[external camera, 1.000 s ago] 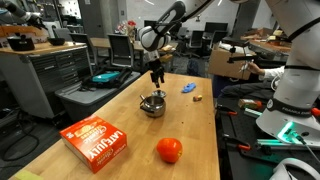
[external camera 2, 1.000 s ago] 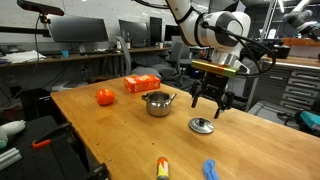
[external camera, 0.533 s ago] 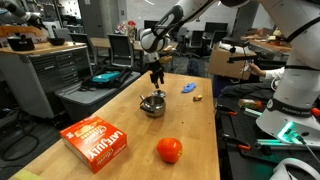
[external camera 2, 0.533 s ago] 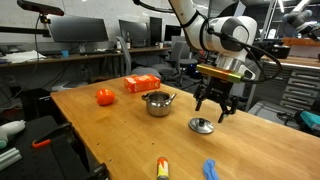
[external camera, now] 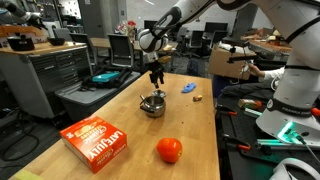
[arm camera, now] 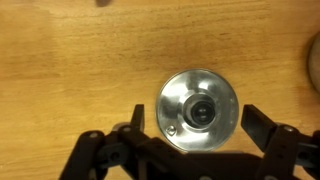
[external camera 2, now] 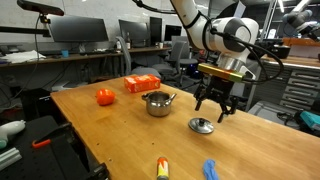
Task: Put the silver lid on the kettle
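The silver lid (external camera 2: 201,125) should be picked up next by its centre knob from above. My gripper should keep it flat so that its rim can sit on the kettle.
The silver lid (external camera 2: 201,125) lies flat on the wooden table, a round shiny disc with a knob at its centre. In the wrist view the lid (arm camera: 197,110) sits between my two fingers. My gripper (external camera 2: 214,108) hangs open just above it, touching nothing; it also shows in an exterior view (external camera: 156,82) and in the wrist view (arm camera: 197,125). The kettle (external camera 2: 158,102) stands upright and uncovered a short way from the lid, and shows in an exterior view (external camera: 152,104) below the gripper. I can make out the lid in that view, just behind the kettle.
A red-orange fruit (external camera 2: 105,97) (external camera: 169,150) and an orange box (external camera 2: 142,83) (external camera: 96,140) lie on the table beyond the kettle. A blue object (external camera 2: 210,170) (external camera: 188,88) and a small yellow item (external camera 2: 162,167) lie near the table edge.
My gripper has shifted slightly sideways and down over the lid. The lid and the kettle have not moved.
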{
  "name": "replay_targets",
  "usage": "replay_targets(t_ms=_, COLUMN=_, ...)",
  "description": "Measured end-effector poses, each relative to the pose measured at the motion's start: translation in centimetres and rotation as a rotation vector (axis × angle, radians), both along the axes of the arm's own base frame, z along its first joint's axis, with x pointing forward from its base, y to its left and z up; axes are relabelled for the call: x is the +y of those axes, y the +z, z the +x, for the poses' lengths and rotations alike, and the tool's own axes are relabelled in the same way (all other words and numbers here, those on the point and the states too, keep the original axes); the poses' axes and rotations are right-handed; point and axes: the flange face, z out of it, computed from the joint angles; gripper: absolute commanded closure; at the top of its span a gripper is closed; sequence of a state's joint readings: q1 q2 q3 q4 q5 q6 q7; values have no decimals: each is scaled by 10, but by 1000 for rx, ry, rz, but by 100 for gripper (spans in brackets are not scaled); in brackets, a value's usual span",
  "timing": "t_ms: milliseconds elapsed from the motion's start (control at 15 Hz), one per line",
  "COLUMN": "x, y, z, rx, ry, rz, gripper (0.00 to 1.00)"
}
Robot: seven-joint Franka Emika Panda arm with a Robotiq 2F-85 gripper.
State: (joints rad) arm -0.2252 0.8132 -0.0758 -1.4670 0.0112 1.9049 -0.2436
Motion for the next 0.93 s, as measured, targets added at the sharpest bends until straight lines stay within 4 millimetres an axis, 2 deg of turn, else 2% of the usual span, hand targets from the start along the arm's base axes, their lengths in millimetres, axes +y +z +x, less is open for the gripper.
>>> replay_targets(t_ms=667, x=4, y=-18, z=4, rx=47, ry=5, rz=16, gripper=1)
replay_targets(t_ms=733, x=4, y=-20, z=4, rx=50, ry=6, rz=17, gripper=26)
replay_targets(t_ms=800, x=4, y=-23, z=4, rx=53, ry=6, rz=18, gripper=26)
replay_targets(t_ms=867, x=5, y=-26, z=4, rx=56, ry=7, rz=19, gripper=31)
replay_targets(t_ms=933, x=5, y=-30, z=4, rx=60, ry=8, rz=20, gripper=40)
